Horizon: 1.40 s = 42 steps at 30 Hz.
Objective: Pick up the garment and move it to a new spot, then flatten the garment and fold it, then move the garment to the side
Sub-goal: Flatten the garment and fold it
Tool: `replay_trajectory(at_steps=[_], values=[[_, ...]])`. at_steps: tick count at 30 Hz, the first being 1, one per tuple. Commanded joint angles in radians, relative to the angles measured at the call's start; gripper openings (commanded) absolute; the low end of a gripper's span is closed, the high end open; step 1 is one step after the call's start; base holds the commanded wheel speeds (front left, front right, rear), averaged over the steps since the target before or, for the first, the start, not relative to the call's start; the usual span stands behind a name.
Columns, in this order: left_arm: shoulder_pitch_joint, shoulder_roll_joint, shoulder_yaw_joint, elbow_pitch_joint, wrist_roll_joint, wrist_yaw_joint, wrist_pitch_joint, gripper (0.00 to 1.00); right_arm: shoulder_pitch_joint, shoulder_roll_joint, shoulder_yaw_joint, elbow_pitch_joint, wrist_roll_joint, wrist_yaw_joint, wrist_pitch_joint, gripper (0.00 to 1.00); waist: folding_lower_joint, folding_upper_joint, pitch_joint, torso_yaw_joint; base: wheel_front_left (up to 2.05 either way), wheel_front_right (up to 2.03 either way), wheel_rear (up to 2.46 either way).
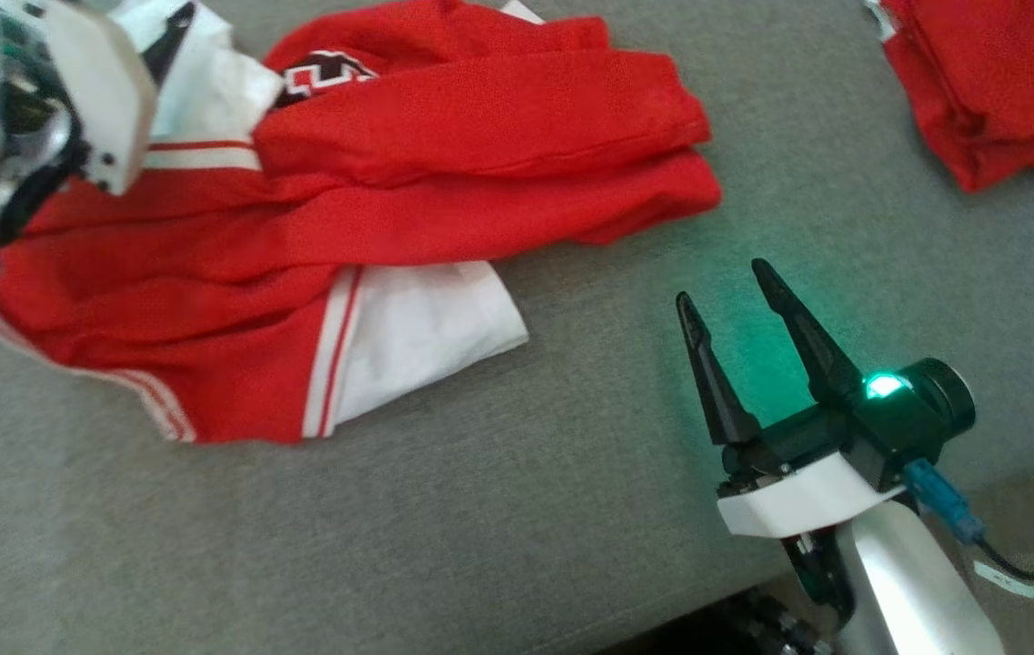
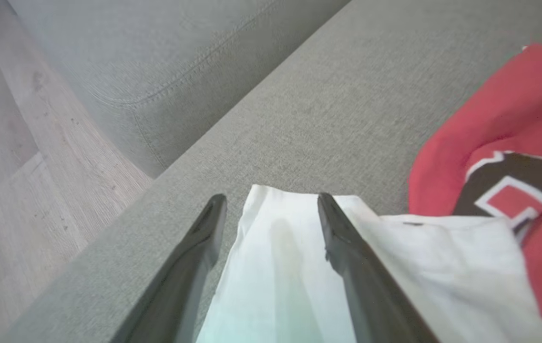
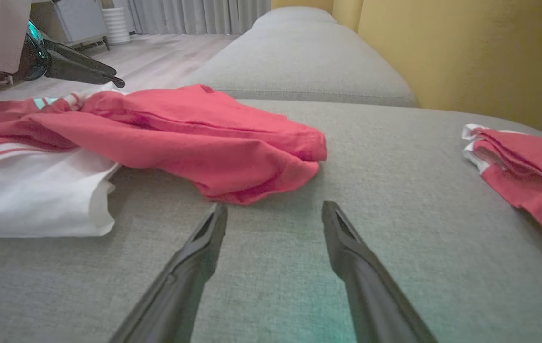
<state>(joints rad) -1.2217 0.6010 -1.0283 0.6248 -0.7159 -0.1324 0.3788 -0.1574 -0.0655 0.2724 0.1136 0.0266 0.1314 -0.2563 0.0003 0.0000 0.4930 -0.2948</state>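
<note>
I should grab the white sleeve with my left gripper by its hem corner (image 2: 260,197). That corner sticks out free, while the red body of the garment lies bunched in slack folds.
The garment (image 1: 371,209), red with white sleeves and striped trim, lies crumpled on the grey sofa seat (image 1: 571,473) at the upper left. In the left wrist view my left gripper (image 2: 271,197) hovers open over a white part of the garment (image 2: 290,267), one finger on each side of the cloth's edge, gripping nothing. Its white housing (image 1: 89,100) sits at the top left of the head view. My right gripper (image 1: 721,284) stands open above bare seat to the garment's right, a short way from the red hem (image 3: 251,186).
A second red garment (image 1: 989,82) lies folded at the far right of the seat. The seat's front edge (image 1: 980,491) runs just under my right wrist. Wood floor (image 2: 13,166) and another grey cushion (image 2: 156,71) lie beyond the left end; the sofa's yellow backrest (image 3: 466,47) stands behind.
</note>
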Motion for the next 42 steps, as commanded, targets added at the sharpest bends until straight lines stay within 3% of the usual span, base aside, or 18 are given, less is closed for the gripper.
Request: replay_trajectory(at_steps=[1,7,14,15,16,17,23,28,33,39,42], values=[[-0.072,0.056,0.028,-0.01,-0.016,0.002,0.011,1.0,-0.002,0.002,0.02,-0.029,0.008,-0.001,-0.006,1.0,-0.0003,0.0,0.031,-0.035,0.0,0.0,0.0],[-0.115,0.118,-0.042,0.026,-0.049,0.002,0.022,1.0,-0.009,0.008,0.027,-0.032,0.012,-0.001,-0.006,1.0,-0.0003,0.0,0.051,-0.075,0.0,0.0,0.0],[-0.134,0.142,-0.114,0.035,-0.116,0.002,0.065,0.99,-0.01,0.013,0.035,-0.03,0.016,-0.001,-0.006,1.0,-0.0003,0.0,0.064,-0.098,0.0,0.0,0.0],[-0.135,0.147,-0.124,0.034,-0.13,0.002,0.078,0.6,-0.011,0.013,0.035,-0.029,0.017,-0.001,-0.006,1.0,-0.0003,0.0,0.064,-0.1,0.0,0.0,0.0],[-0.134,0.151,-0.135,0.029,-0.146,0.002,0.09,0.33,-0.012,0.013,0.034,-0.028,0.017,-0.001,-0.006,1.0,-0.0003,0.0,0.064,-0.102,0.0,0.0,0.0],[-0.133,0.156,-0.144,0.024,-0.165,0.002,0.099,0.0,-0.013,0.014,0.033,-0.027,0.017,-0.001,-0.006,1.0,-0.0003,0.0,0.062,-0.103,0.0,0.0,0.0],[-0.156,0.175,-0.187,-0.013,-0.2,0.002,0.09,0.0,-0.019,0.014,0.004,-0.034,0.01,-0.001,-0.006,1.0,-0.0003,0.0,0.044,-0.087,0.0,0.0,0.0],[-0.193,0.165,-0.205,-0.032,-0.172,0.002,-0.003,0.0,-0.063,-0.002,-0.042,-0.032,0.115,-0.001,-0.006,1.0,-0.0003,0.0,0.022,-0.05,0.0,0.0,0.0],[-0.222,0.155,-0.219,-0.045,-0.136,0.002,-0.101,0.0,-0.169,-0.142,0.025,0.027,0.283,-0.001,-0.006,1.0,-0.0003,0.0,0.004,-0.001,0.0,0.0,0.0],[-0.248,0.138,-0.229,-0.051,-0.107,0.002,-0.19,0.0,-0.339,-0.335,0.2,0.174,0.498,-0.001,0.014,1.0,-0.0003,0.0,-0.005,0.053,0.0,0.0,0.0],[-0.254,0.129,-0.231,-0.056,-0.109,0.002,-0.205,0.0,-0.395,-0.372,0.257,0.211,0.568,-0.001,0.031,1.0,-0.0003,0.0,-0.004,0.068,0.0,0.0,0.0]])
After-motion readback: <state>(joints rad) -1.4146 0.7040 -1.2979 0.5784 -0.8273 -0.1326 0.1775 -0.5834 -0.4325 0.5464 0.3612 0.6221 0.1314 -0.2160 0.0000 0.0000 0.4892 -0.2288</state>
